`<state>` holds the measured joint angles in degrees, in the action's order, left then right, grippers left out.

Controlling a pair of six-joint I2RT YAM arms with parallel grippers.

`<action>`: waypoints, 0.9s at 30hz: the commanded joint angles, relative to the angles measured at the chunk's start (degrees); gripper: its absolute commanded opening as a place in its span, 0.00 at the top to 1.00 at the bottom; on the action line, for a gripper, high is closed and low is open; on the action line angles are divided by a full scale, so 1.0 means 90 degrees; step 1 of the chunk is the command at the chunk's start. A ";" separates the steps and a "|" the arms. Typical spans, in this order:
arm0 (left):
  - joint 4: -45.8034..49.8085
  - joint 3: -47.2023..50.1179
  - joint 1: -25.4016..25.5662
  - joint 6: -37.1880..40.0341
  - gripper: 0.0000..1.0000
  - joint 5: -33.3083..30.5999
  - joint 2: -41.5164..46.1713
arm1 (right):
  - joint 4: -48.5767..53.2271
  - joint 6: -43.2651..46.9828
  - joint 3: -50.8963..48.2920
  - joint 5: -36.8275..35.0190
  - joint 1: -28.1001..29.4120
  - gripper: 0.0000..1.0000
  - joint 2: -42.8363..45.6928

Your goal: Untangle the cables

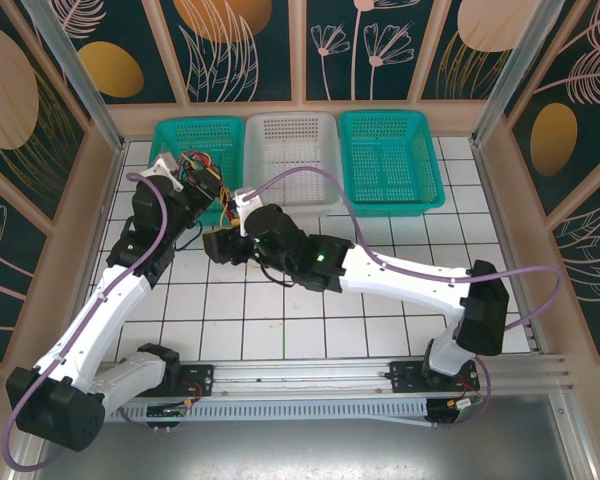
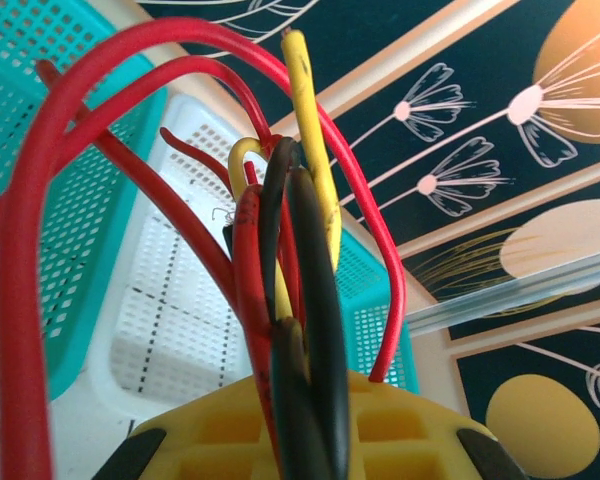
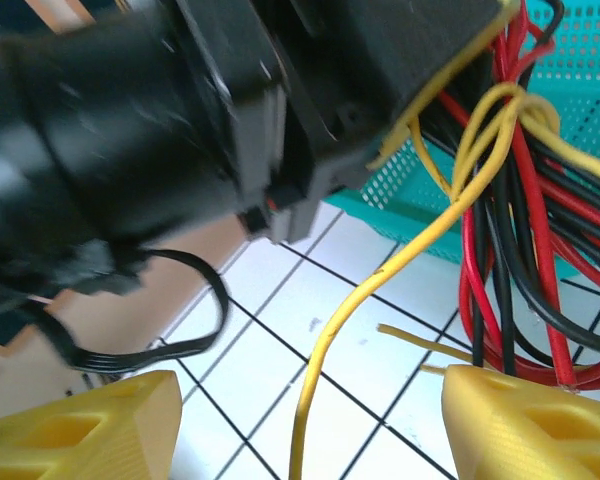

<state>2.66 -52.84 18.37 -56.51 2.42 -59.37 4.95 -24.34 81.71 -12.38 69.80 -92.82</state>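
My right gripper grabs the yellow cable's loose part hanging clear of the bundle next. This draws out the lone yellow cable while my left gripper holds the rest.
The cables point(image 1: 198, 168), thin red, yellow and black wires, hang in a tangled bundle over the front edge of the left teal basket point(image 1: 170, 130). My left gripper point(image 1: 208, 186) is shut on them. In the left wrist view the cables point(image 2: 302, 240) run up from between its yellow fingers point(image 2: 400, 430), with red loops arching overhead. My right gripper point(image 1: 238, 214) sits just in front of the bundle, open. A single yellow cable point(image 3: 380, 280) passes through the wide gap of the right gripper point(image 3: 310, 390) without touching either finger. The rest of the bundle point(image 3: 525, 240) hangs by the right finger point(image 3: 520, 420).
A white basket point(image 1: 290, 120) and a second teal basket point(image 1: 390, 117) stand in a row at the back. The left arm's black wrist point(image 3: 130, 130) looms close in front of the right gripper. White tiled floor point(image 1: 380, 320) lies open to the right and front.
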 commanded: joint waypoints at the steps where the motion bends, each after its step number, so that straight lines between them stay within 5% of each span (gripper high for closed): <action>1: -0.0021 -0.0286 -0.0015 -0.0205 1.00 -0.0105 0.0064 | 0.0012 -0.0061 0.0299 -0.0403 -0.0020 0.33 0.0035; 4: -0.0114 -0.0274 -0.0012 -0.0271 1.00 -0.0062 0.0088 | 0.0194 -0.0165 0.0297 -0.0620 -0.0086 0.41 0.0016; 13: -0.0139 -0.0158 -0.0012 -0.0140 1.00 0.0010 0.0114 | 0.0334 -0.0117 0.0328 -0.0396 -0.0211 1.00 0.0117; 19: -0.0247 -0.0099 -0.0020 0.0360 1.00 0.0325 0.0127 | 0.0799 0.0318 0.0520 -0.0041 -0.0846 1.00 0.0680; 27: -0.2485 0.0124 -0.0064 -0.0074 1.00 0.3481 -0.0147 | 0.1644 0.1249 0.0599 0.3166 -0.3270 1.00 0.1397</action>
<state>-8.54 -52.82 18.11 -55.31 19.64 -60.05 17.76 -17.08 85.89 5.56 46.39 -83.74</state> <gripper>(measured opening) 0.109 0.050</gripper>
